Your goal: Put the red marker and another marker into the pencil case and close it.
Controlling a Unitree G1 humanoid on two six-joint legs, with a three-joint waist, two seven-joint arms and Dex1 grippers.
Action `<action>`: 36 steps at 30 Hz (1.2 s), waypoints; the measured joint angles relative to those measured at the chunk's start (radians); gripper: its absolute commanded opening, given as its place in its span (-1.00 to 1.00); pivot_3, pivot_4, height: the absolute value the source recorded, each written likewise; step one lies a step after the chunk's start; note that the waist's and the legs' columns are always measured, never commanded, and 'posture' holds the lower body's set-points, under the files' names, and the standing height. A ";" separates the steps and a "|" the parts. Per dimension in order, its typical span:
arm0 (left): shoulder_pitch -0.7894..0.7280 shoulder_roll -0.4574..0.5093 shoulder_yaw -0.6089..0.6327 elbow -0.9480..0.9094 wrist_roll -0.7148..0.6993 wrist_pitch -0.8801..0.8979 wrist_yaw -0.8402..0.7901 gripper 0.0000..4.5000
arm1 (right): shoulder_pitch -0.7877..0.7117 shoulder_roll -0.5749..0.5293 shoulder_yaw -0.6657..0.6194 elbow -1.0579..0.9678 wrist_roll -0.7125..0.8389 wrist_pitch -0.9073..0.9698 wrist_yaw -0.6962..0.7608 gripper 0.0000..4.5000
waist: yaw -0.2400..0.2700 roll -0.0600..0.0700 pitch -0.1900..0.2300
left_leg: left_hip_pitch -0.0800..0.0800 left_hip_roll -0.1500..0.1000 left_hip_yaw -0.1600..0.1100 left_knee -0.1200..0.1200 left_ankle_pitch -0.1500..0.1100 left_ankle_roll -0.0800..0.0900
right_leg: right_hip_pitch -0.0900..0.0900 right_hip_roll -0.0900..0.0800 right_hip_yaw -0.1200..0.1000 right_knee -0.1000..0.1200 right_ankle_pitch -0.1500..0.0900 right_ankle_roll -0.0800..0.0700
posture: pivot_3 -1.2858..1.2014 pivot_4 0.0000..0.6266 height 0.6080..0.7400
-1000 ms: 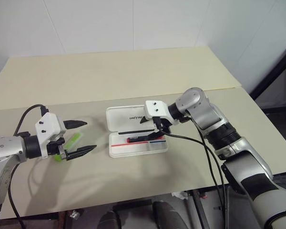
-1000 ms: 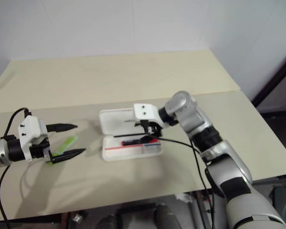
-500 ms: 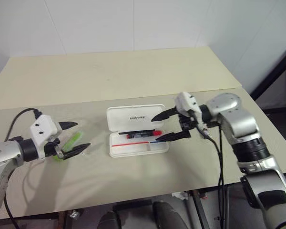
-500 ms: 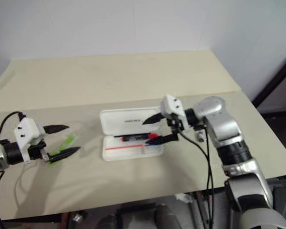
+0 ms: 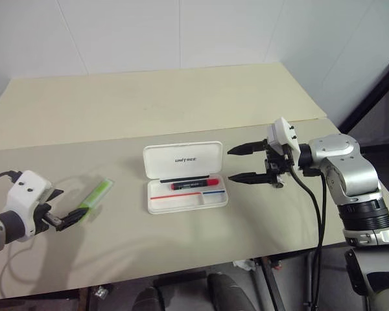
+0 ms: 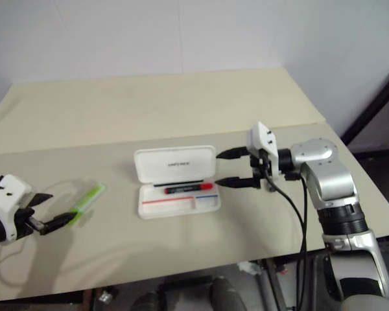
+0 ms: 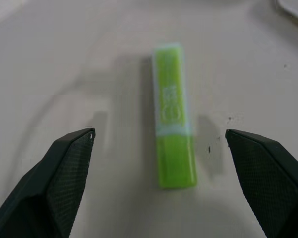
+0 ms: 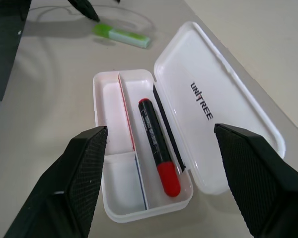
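My left gripper needs to come down first and only then close on the green highlighter, because table shows between my fingers and the highlighter below them.
The white pencil case (image 5: 188, 206) lies open at mid-table, its lid (image 8: 223, 124) folded back flat. The red marker (image 5: 190, 184) rests in the tray's long compartment, also clear in the right wrist view (image 8: 158, 144). My right gripper (image 5: 231, 164) hovers just right of the case, open and empty, pointing left at it. The light-green highlighter (image 5: 96, 193) lies on the table left of the case. My left gripper (image 5: 63, 207) sits low at the highlighter's near-left end, open, with the highlighter (image 7: 173, 114) lying ahead between its fingers, untouched.
The table is two beige boards with a seam (image 5: 298, 120) running across behind the case. Its front edge (image 5: 181, 269) is close below the case. A black cable (image 5: 318, 214) hangs from the right arm. A dark frame (image 5: 369, 97) stands at the far right.
My right gripper has drawn back to the right, away from the case, while the red marker stays in the tray. My left gripper has moved left and down, off the highlighter it straddled.
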 measured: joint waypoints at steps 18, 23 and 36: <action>-0.220 0.053 -0.288 0.134 0.041 0.112 0.011 0.00 | 0.117 -0.047 -0.041 -0.220 0.107 0.089 -0.112 0.64 | 0.024 0.001 -0.001 | 0.013 0.000 0.000 -0.002 0.000 0.000 | 0.010 0.000 0.001 -0.001 -0.003 -0.006 | 0.03 -0.52 1.00; -0.222 0.083 -0.309 0.141 0.041 0.125 0.003 -0.52 | 0.130 -0.047 -0.042 -0.223 0.118 0.088 -0.130 0.64 | 0.014 0.000 -0.001 | 0.019 -0.001 0.000 -0.002 0.001 0.001 | 0.011 0.004 0.008 -0.001 -0.006 -0.019 | 0.03 -0.52 1.00; -0.290 0.122 -0.357 0.175 0.066 -0.050 -0.088 -0.52 | 0.130 -0.047 -0.042 -0.197 0.116 0.058 -0.141 0.64 | 0.000 -0.006 -0.001 | 0.011 -0.002 0.000 -0.002 0.000 0.000 | 0.007 0.004 0.010 -0.007 -0.004 -0.017 | 0.03 -0.52 1.00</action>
